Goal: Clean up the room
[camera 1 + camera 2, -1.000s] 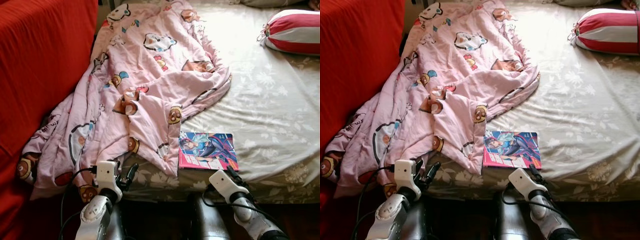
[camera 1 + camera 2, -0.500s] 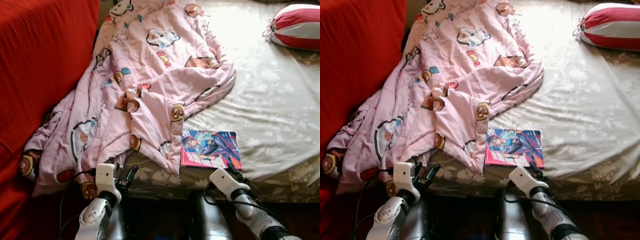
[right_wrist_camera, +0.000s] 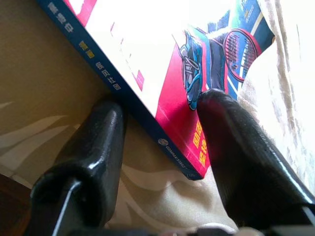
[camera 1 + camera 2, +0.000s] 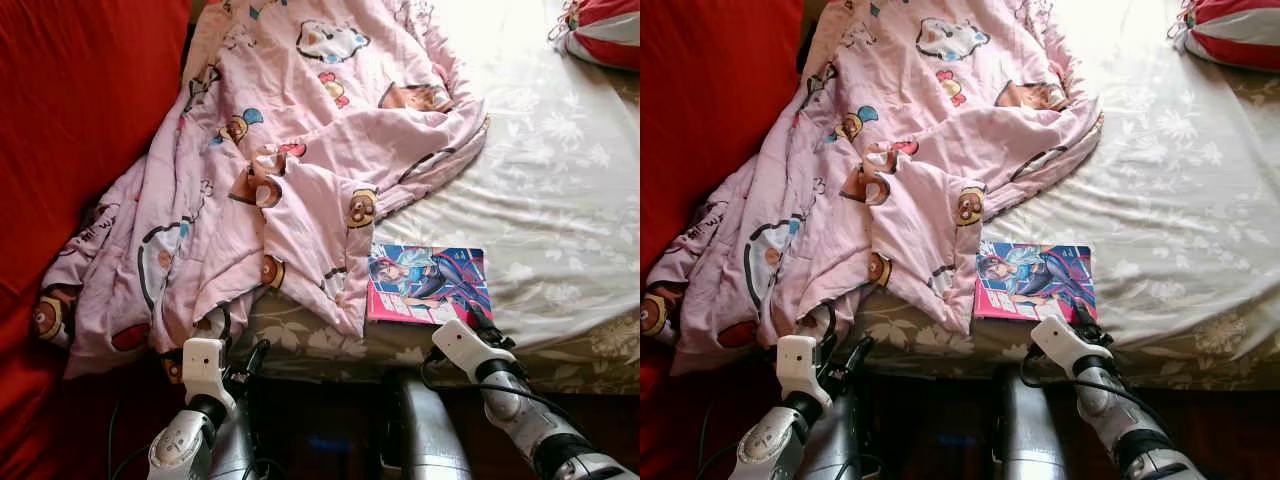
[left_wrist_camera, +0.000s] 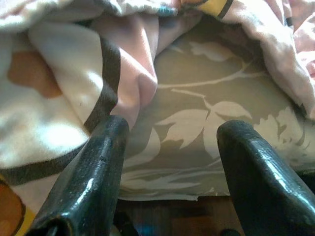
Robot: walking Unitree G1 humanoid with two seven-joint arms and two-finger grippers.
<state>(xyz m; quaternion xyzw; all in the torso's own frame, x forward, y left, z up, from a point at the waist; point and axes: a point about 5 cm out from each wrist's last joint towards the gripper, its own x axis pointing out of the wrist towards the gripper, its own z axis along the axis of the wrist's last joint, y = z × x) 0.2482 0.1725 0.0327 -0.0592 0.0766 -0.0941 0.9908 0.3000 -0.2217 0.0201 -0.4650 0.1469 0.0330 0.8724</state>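
The comic book's flat cover spreads wider than the open fingers, so the robot's right gripper next needs to pick up the comic book by its narrow spine edge [image 3: 156,133].
A colourful comic book [image 4: 428,285] lies flat on the bed sheet [image 4: 560,200] near the mattress's front edge, just right of a crumpled pink cartoon quilt [image 4: 300,130]. My right gripper [image 4: 482,325] is open at the book's near right corner. In the right wrist view its fingers straddle the book's spine edge [image 3: 147,123]: one fingertip [image 3: 216,113] rests over the cover, the other [image 3: 98,132] sits beside the spine against the sheet. My left gripper [image 4: 252,358] is open, low against the mattress side, by the quilt's hanging hem [image 5: 64,88].
A red drape [image 4: 70,130] covers the left side, with the quilt spilling against it. A red-and-white striped pillow [image 4: 605,30] lies at the bed's far right. The floral sheet right of the book is bare. Dark floor lies below the mattress edge.
The camera has tilted down and shifted, so the bed slid up the picture. My right gripper has reached forward to the book's near corner. The left arm sits slightly lower.
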